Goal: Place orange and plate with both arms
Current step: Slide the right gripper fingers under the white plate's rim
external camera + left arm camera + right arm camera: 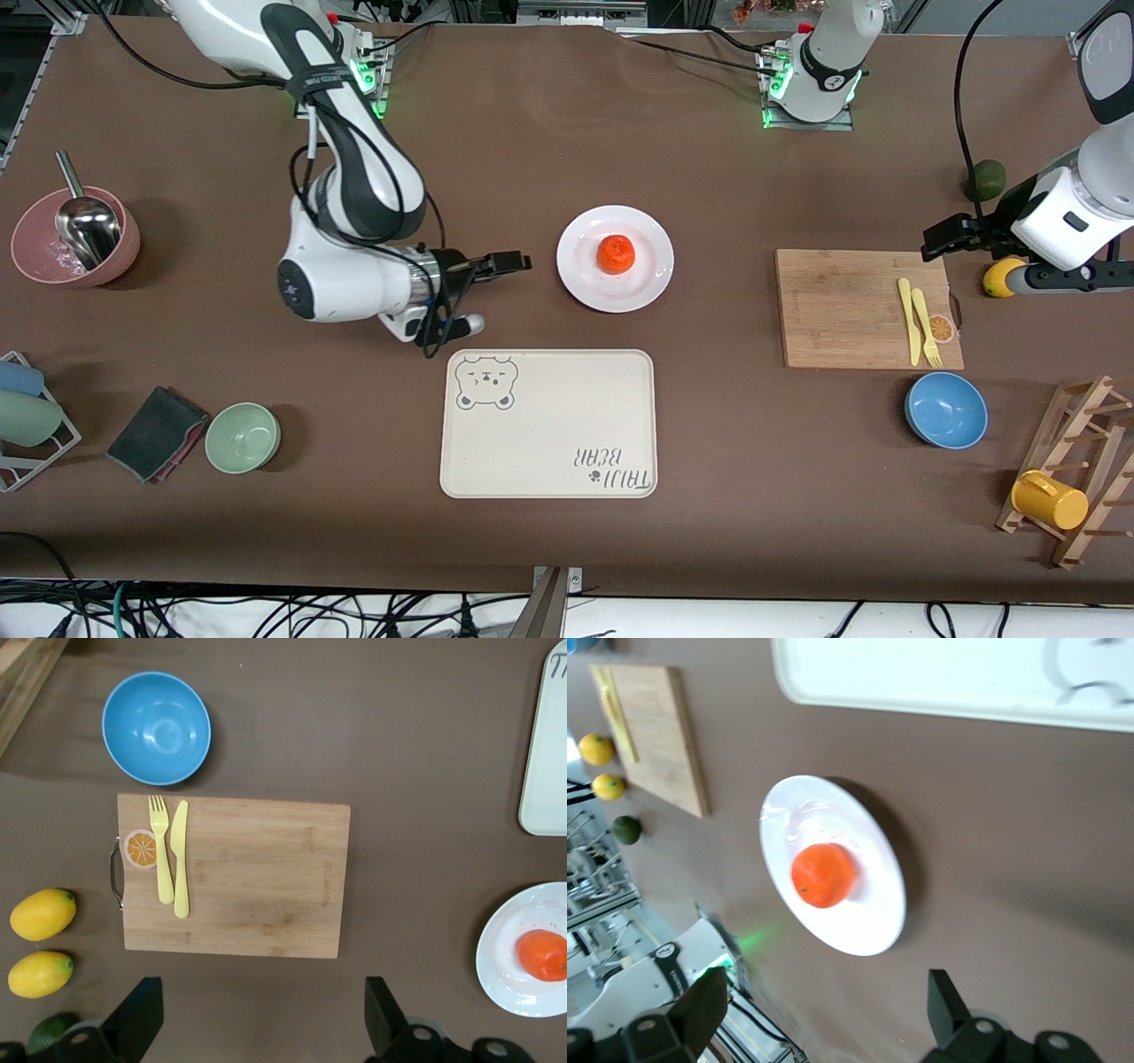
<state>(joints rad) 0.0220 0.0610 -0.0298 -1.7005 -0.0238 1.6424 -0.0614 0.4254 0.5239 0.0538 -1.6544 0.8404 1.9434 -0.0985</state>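
I will grab the plate by its rim (pixel 559 259) with my right gripper next, so that the orange and plate move together onto the bear tray (pixel 548 424).
The orange (pixel 615 253) lies in the middle of the white plate (pixel 640 285) at the table's centre. Both also show in the right wrist view, the orange (pixel 822 874) on the plate (pixel 864 923), and in the left wrist view, the orange (pixel 542 954) on the plate (pixel 503 958). My right gripper (pixel 492 292) is open and empty, turned on its side beside the plate toward the right arm's end, apart from it; its own view (pixel 824 1001) shows it too. My left gripper (pixel 983 257) is open and empty by the cutting board's corner near the lemons, and its own view (pixel 263 1001) shows it as well.
A cream bear tray (pixel 549 425) lies nearer the camera than the plate. A wooden cutting board (pixel 842 310) carries a yellow fork and knife. A blue bowl (pixel 946 409), a lemon (pixel 997 276), a lime (pixel 988 177), a mug rack (pixel 1072 478), a green bowl (pixel 243 437) and a pink bowl (pixel 75 239) stand around.
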